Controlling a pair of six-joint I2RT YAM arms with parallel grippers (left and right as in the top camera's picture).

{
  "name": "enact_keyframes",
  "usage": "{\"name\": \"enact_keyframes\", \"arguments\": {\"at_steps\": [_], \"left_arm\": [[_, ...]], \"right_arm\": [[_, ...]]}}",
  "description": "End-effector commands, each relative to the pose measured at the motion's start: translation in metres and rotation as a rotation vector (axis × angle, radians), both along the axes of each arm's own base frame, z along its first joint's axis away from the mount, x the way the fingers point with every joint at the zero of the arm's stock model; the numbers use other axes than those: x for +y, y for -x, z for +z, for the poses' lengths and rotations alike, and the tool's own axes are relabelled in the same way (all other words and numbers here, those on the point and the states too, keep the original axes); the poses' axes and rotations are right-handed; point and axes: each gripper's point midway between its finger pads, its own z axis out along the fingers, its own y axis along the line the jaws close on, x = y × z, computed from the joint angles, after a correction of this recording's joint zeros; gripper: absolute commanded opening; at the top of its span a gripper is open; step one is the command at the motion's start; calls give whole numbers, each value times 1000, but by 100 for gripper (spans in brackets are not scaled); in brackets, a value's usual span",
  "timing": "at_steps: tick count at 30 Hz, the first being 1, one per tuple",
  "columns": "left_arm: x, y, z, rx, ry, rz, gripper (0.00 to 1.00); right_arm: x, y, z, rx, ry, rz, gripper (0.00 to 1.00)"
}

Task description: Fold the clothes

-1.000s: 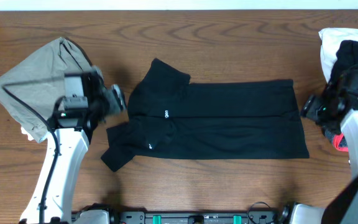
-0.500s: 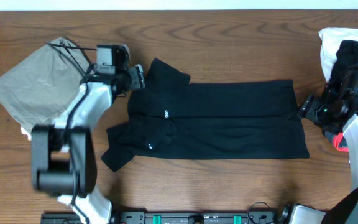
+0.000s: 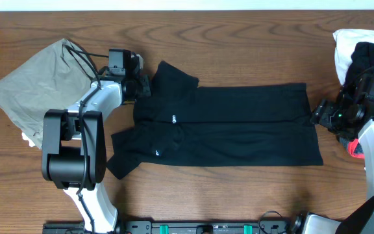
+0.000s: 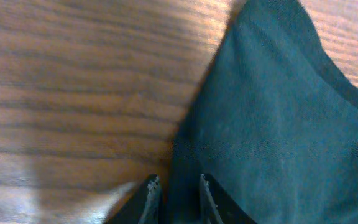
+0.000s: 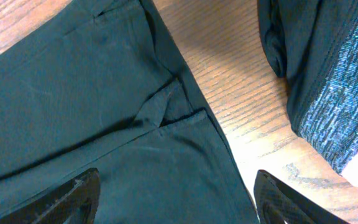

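My right gripper pinches the black garment's far corner next, away from the collar end, so both grippers fold that edge of the garment over.
A plain black garment (image 3: 239, 123) with tiny white logo marks lies spread flat across the middle of the table, collar end to the left. My left gripper (image 3: 143, 83) is at its upper left edge. In the left wrist view the jaws (image 4: 178, 183) stand narrow, with the black fabric's edge (image 4: 278, 124) pinched between them. My right gripper (image 3: 318, 116) hovers at the garment's right end. Its jaws (image 5: 176, 186) are open wide over the black cloth (image 5: 73, 106), where a small crease shows.
An olive-grey garment (image 3: 37, 84) lies at the far left. At the right edge a white garment (image 3: 346, 49) has a black one (image 3: 369, 55) on top, and a pink-red band (image 3: 354, 148) shows beside the right arm. That black garment (image 5: 334, 81) is near the right gripper.
My left arm swung up and right from beside the olive-grey garment to the black garment's collar edge, and its jaws closed on the fabric. The right arm barely moved.
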Motion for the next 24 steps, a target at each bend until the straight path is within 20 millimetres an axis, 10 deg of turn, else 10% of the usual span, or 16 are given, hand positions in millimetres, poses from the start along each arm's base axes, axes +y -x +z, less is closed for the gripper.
{"name": "enact_keyframes", "arguments": {"at_steps": [1, 13, 24], "left_arm": [[-3, 1, -3, 22, 18, -14, 22], [-2, 4, 9, 16, 19, -13, 6], [-7, 21, 68, -25, 55, -22, 6]], "right_arm": [[0, -1, 0, 2, 6, 19, 77], [-2, -10, 4, -42, 21, 35, 73], [10, -83, -8, -248, 5, 185, 79]]}}
